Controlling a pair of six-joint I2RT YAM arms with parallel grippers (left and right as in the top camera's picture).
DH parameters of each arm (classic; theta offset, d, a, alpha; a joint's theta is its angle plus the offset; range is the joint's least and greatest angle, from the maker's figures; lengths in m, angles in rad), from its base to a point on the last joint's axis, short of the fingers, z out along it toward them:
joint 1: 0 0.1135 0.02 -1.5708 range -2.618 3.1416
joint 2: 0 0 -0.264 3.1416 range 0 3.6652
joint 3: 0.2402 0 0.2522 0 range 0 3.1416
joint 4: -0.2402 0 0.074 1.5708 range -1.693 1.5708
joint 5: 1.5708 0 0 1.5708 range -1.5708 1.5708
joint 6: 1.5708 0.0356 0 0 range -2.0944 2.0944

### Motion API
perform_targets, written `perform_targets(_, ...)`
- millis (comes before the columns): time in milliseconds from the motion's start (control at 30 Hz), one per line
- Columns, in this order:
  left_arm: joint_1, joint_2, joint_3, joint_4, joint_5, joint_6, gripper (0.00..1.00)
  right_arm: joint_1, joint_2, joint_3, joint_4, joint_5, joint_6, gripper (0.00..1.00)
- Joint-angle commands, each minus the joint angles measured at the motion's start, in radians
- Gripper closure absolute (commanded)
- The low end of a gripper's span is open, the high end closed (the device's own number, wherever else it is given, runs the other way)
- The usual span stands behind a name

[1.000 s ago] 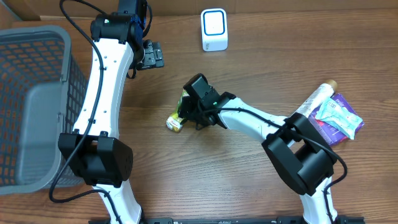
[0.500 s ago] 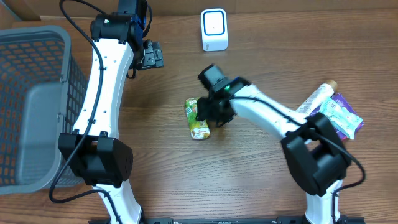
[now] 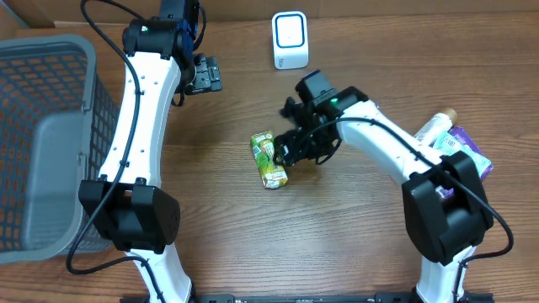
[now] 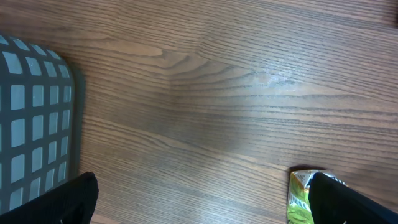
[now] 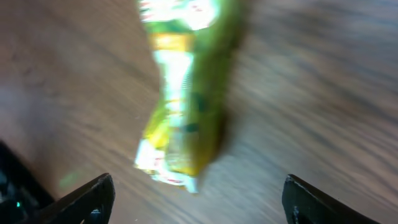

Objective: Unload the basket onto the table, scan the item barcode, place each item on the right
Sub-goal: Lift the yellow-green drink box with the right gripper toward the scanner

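Note:
I should next grab the snack packet by its yellow end (image 5: 177,151) with my right gripper, so the packet's body stays uncovered for scanning the barcode.
A green and yellow snack packet (image 3: 269,160) lies flat on the wooden table, left of centre. My right gripper (image 3: 305,150) hovers just to its right, open, holding nothing. In the right wrist view the packet (image 5: 185,93) is blurred and sits ahead of the wide-apart fingers, with my right gripper (image 5: 196,202) clear of it. The white barcode scanner (image 3: 290,39) stands at the back of the table. My left gripper (image 3: 202,74) is open near the back left. In its wrist view my left gripper (image 4: 202,205) has the packet's end (image 4: 300,198) beside the right finger.
A grey mesh basket (image 3: 46,143) fills the left side, and its wall (image 4: 31,124) shows in the left wrist view. At the right edge lie a purple packet (image 3: 459,160) and a bottle (image 3: 429,128).
My right gripper carried the packet to the right, turned it, then opened and drew back toward the right. The packet now lies free on the table. The left arm has not moved.

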Motion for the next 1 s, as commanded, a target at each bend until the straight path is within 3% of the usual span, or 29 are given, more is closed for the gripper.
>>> perform_targets(0, -0.006, -0.019, 0.015, 0.001, -0.010, 0.007, 0.00, 0.066, 0.006, 0.019, 0.010, 0.035, -0.015, 0.12)
perform_targets(267, -0.007, -0.019, 0.015, 0.001, -0.010, 0.007, 0.00, 0.118, 0.051, 0.018, 0.020, 0.114, 0.071, 0.12)
perform_targets(733, -0.007, -0.019, 0.015, 0.001, -0.010, 0.007, 0.01, 0.117, 0.099, 0.019, 0.044, 0.154, 0.154, 0.40)
perform_targets(767, -0.007, -0.019, 0.015, 0.001, -0.010, 0.007, 0.00, 0.117, 0.099, 0.019, 0.044, 0.162, 0.164, 0.44)
perform_targets(800, -0.007, -0.019, 0.015, 0.001, -0.010, 0.007, 0.00, 0.116, 0.099, 0.019, 0.047, 0.165, 0.175, 0.55)
perform_targets(967, -0.006, -0.019, 0.015, 0.001, -0.010, 0.007, 0.00, 0.100, 0.099, 0.021, 0.046, 0.139, 0.180, 0.58)
